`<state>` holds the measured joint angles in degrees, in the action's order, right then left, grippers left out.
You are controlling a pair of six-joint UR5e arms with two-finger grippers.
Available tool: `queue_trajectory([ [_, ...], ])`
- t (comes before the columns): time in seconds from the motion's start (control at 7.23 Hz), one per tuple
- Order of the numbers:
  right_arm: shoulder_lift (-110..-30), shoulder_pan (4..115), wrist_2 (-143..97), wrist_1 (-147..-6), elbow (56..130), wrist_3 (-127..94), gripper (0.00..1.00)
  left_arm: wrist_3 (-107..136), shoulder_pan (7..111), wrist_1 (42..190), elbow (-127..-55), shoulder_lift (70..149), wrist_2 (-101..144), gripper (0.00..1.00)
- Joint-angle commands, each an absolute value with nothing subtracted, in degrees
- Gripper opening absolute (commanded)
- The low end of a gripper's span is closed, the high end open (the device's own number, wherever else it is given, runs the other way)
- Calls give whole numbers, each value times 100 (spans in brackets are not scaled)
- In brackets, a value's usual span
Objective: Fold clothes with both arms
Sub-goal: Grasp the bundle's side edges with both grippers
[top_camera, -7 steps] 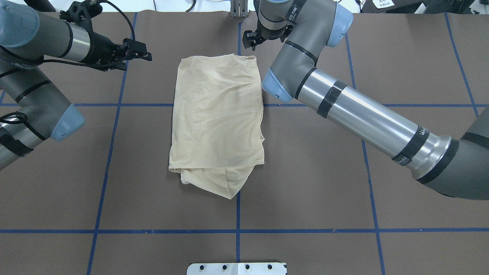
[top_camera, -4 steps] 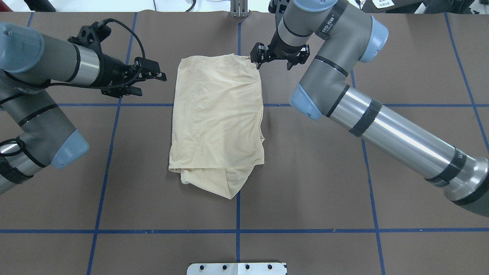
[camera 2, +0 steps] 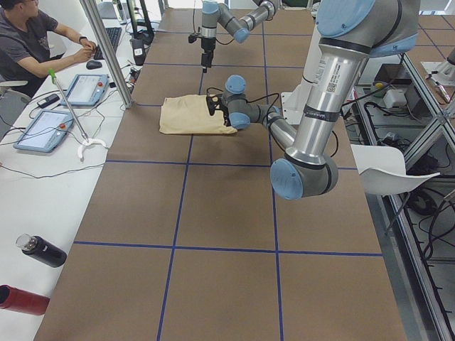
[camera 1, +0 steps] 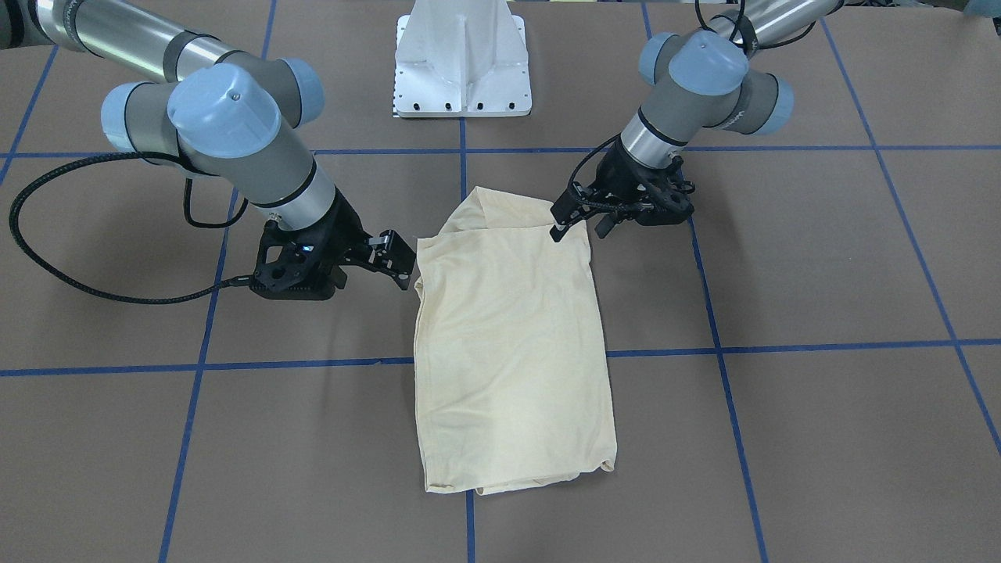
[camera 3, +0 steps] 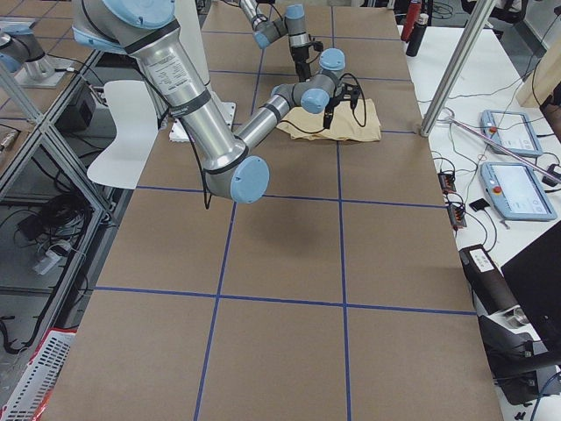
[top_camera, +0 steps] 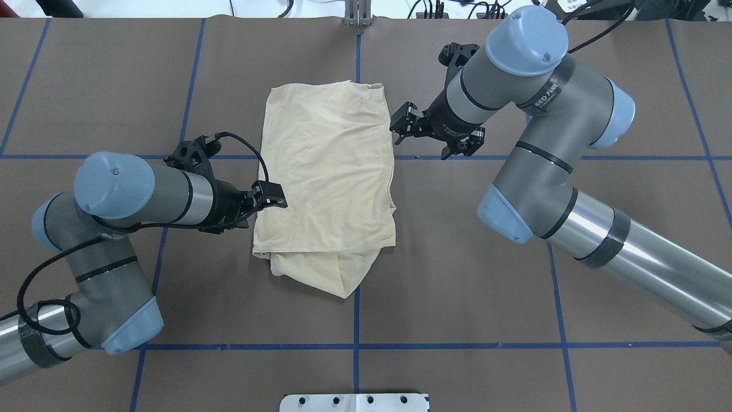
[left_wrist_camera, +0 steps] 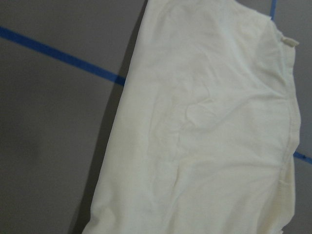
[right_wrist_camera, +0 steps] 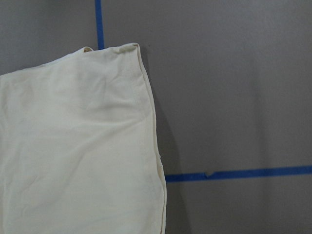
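My left gripper will grab the shirt by its folded side edge (camera 1: 418,281) next. The shirt's broad middle (camera 1: 511,361) is lying flat on the tabletop.
The cream shirt (top_camera: 326,171) lies folded into a tall rectangle, plain side up, with a bunched fold sticking out at its near end. It also shows in the front view (camera 1: 508,352). My left gripper (top_camera: 264,206) is open and low at the shirt's left edge, a little nearer than midway along. My right gripper (top_camera: 420,139) is open just off the shirt's right edge, towards the far end (camera 1: 405,266). Neither holds cloth. The left wrist view shows the shirt (left_wrist_camera: 204,136) close below, and so does the right wrist view (right_wrist_camera: 78,146). No fingers show there.
Blue tape lines (top_camera: 354,346) grid the brown table. The white pedestal plate (camera 1: 461,62) stands at the robot's edge. In the left side view an operator (camera 2: 28,35) sits at a side desk with tablets, bottles (camera 2: 43,252) and a metal post (camera 2: 106,50).
Both arms have swung towards me from the far end. The left gripper came down beside the shirt's near-left edge; the right slid from the far-right corner along the right edge. The shirt has not moved.
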<state>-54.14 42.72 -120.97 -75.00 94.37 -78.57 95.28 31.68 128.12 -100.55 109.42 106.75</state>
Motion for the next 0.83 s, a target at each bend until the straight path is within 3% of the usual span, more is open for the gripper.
queue_trajectory([
  [0.0,-5563,4122,-12085,-7471,9843,-8514,100,9659,2945,13007,-9994,10767,10564,100],
  [0.69,-5581,4096,-12067,-7471,9870,-8666,100,9659,2699,13008,-9669,10828,10564,99],
])
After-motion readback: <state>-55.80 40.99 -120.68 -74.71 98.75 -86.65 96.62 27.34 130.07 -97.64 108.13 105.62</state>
